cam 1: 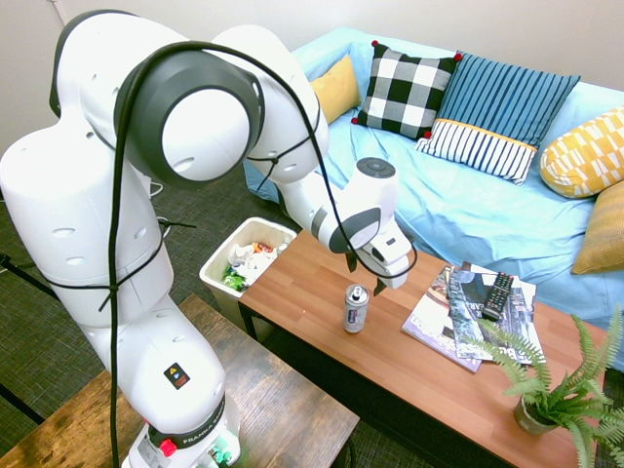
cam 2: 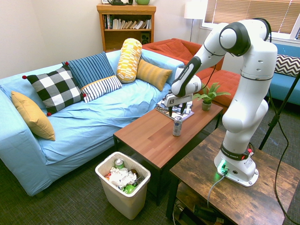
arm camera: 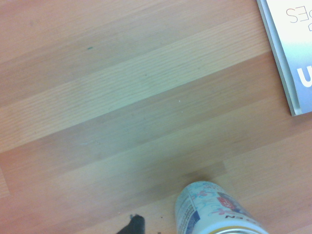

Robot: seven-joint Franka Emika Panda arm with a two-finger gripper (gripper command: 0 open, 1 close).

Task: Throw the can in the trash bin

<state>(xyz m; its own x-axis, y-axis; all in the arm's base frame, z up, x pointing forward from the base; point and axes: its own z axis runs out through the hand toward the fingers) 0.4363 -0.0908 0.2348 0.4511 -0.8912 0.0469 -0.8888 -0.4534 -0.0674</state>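
My gripper needs to go lower before it closes on the can, because its fingers are above the can's top [cam 2: 177, 119] [arm camera: 232, 229] and don't reach the can's sides yet.
The can [cam 1: 356, 309], silver with a dark and blue label, stands upright on the wooden coffee table [cam 1: 312, 292] near its middle. It shows again, as the can [cam 2: 177, 125], in the second exterior view and, as the can [arm camera: 214, 210], close up in the wrist view. My gripper [cam 1: 366, 280] hangs just above the can's top, open, holding nothing. From the other side the gripper [cam 2: 176, 111] also sits right over the can. The white trash bin [cam 1: 216, 261] stands on the floor at the table's end, partly filled with crumpled paper and litter; its wall shows on the trash bin [cam 2: 124, 204].
Magazines [cam 1: 444, 317] with a black remote [cam 1: 498, 294] lie on the table beyond the can, and a magazine corner [arm camera: 292, 53] shows in the wrist view. A potted fern [cam 1: 556, 390] stands at the table's far end. A blue sofa [cam 1: 468, 210] with cushions runs along the table.
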